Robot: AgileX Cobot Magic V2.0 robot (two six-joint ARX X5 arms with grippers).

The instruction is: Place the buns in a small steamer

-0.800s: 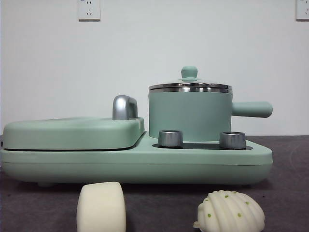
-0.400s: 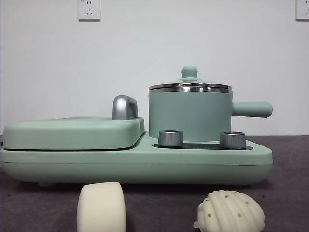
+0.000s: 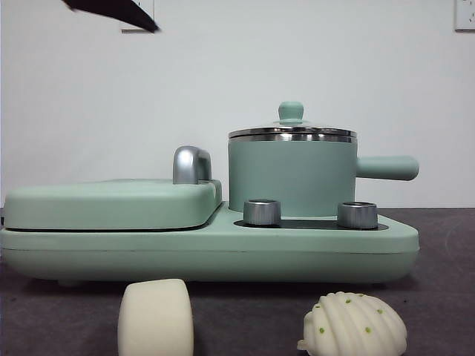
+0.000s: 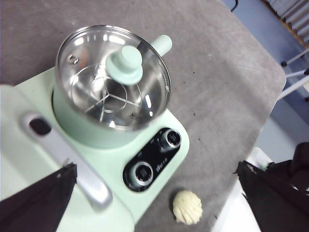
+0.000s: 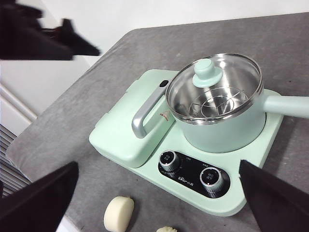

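The glass lid (image 3: 292, 133) covers the whole steamer and is too wide for the fingers, so the left gripper should grip it by its narrow green knob (image 3: 291, 113) next.
The small steamer (image 3: 292, 174) stands on the right half of the mint-green base, its glass lid (image 3: 292, 133) on; it also shows in the left wrist view (image 4: 67, 108) and the right wrist view (image 5: 227, 130). The smooth cream bun (image 3: 156, 317) (image 5: 119, 213) and the ridged, green-dotted bun (image 3: 355, 325) (image 4: 187, 207) lie on the table in front of the base. My left gripper (image 4: 155, 169) is open, high above the base; its black tip shows at the front view's top left (image 3: 111, 11). My right gripper (image 5: 159, 164) is open, high over the table's front.
The flat lidded griddle section (image 3: 111, 204) with its chrome handle (image 3: 191, 165) fills the base's left half. Two steel knobs (image 3: 262, 212) (image 3: 357, 215) sit in front of the steamer. The steamer's side handle (image 3: 387, 167) sticks out to the right. The table's edge (image 4: 270, 101) runs nearby.
A black arm tip has come into the front view's top left corner. The buns, steamer and base have not moved.
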